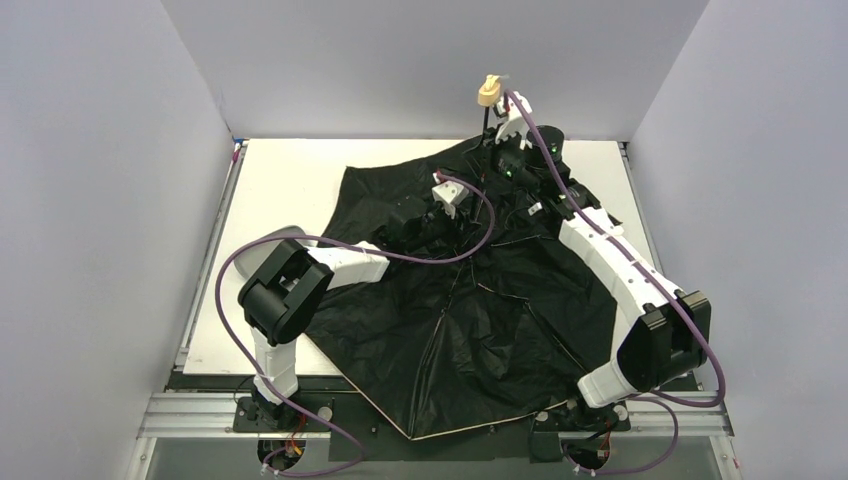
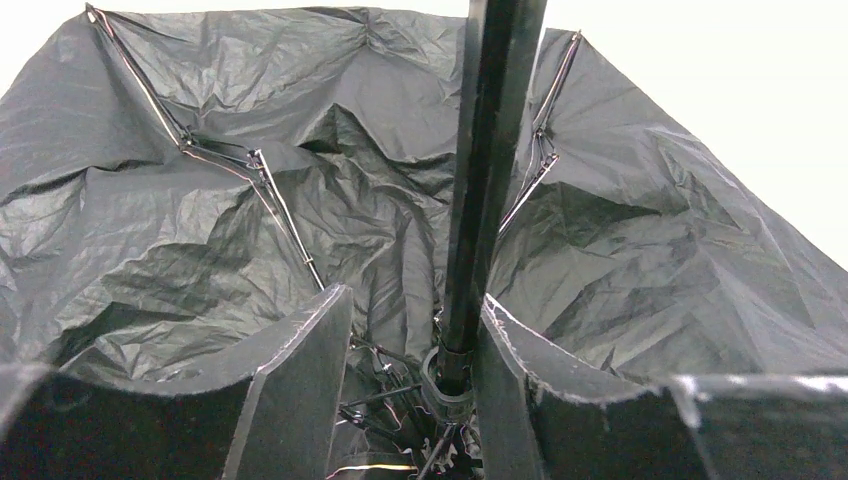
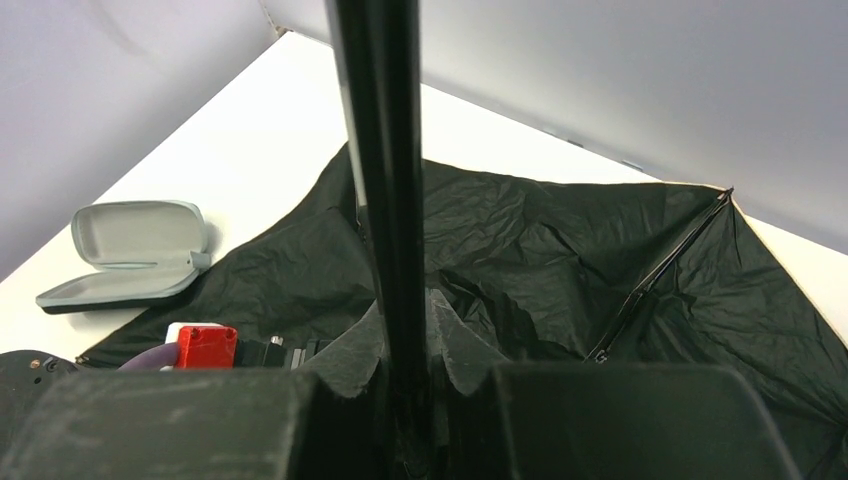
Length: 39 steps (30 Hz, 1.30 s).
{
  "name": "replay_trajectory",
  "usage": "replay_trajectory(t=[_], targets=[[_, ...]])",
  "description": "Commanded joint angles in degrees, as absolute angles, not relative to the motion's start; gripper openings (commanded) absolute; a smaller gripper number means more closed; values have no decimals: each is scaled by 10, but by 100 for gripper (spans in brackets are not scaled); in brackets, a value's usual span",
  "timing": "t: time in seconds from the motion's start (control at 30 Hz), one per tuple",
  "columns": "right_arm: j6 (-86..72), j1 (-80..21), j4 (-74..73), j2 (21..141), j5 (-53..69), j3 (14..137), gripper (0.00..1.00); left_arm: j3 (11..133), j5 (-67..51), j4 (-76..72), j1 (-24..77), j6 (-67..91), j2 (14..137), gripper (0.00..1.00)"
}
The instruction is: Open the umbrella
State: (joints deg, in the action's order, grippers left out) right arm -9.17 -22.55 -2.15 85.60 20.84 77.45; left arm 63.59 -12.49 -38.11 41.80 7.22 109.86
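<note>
I should next grab the umbrella's shaft just above the runner ring with my left gripper, keeping the handle free, to push the umbrella open.
The umbrella lies with its black inner canopy (image 1: 480,320) spread over the table, a peach edge showing at the front. Its tan handle (image 1: 489,92) sticks up at the back. My right gripper (image 1: 493,140) is shut on the thin black shaft (image 3: 385,150) just below the handle, with the fingers (image 3: 460,350) pressed on both sides. My left gripper (image 1: 452,215) is open at the canopy's middle. In the left wrist view, its fingers (image 2: 300,370) stand on either side of the shaft (image 2: 490,150) just above the runner ring (image 2: 447,388). The shaft lies against the right finger. Metal ribs (image 2: 270,200) show.
An open grey glasses case (image 3: 130,255) lies on the white table (image 1: 290,180) beside the canopy's edge, seen best in the right wrist view. Grey walls enclose the table on three sides. The canopy hangs over the table's front edge (image 1: 420,435).
</note>
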Motion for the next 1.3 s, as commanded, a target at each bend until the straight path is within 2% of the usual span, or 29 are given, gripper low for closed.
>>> replay_trajectory(t=[0.0, 0.1, 0.17, 0.23, 0.73, 0.8, 0.97, 1.0, 1.03, 1.07, 1.27], targets=[[-126, -224, 48, 781, 205, 841, 0, 632, -97, -282, 410, 62, 1132, 42], [-135, -224, 46, 776, 203, 853, 0, 630, -93, -265, 410, 62, 1136, 44], [-139, -224, 43, 773, 202, 866, 0, 626, -90, -260, 410, 62, 1136, 50], [-145, -224, 40, 770, 199, 878, 0, 621, -90, -259, 410, 62, 1135, 50], [-175, -229, 20, 724, 191, 901, 0, 605, -96, -236, 413, 45, 1126, 51], [-176, -231, 17, 718, 191, 902, 0, 601, -110, -250, 415, 33, 1118, 43], [-174, -233, 6, 698, 192, 888, 0, 595, -133, -308, 428, 8, 1084, 18], [-172, -233, 4, 695, 192, 884, 0, 599, -134, -313, 429, 4, 1074, 8], [-170, -233, 2, 687, 192, 874, 0, 608, -136, -315, 430, 4, 1064, 3], [-166, -233, 2, 683, 192, 861, 0, 613, -136, -318, 430, -11, 1059, 0], [-146, -233, -28, 627, 189, 796, 0, 660, -138, -315, 428, -84, 1005, 0]])
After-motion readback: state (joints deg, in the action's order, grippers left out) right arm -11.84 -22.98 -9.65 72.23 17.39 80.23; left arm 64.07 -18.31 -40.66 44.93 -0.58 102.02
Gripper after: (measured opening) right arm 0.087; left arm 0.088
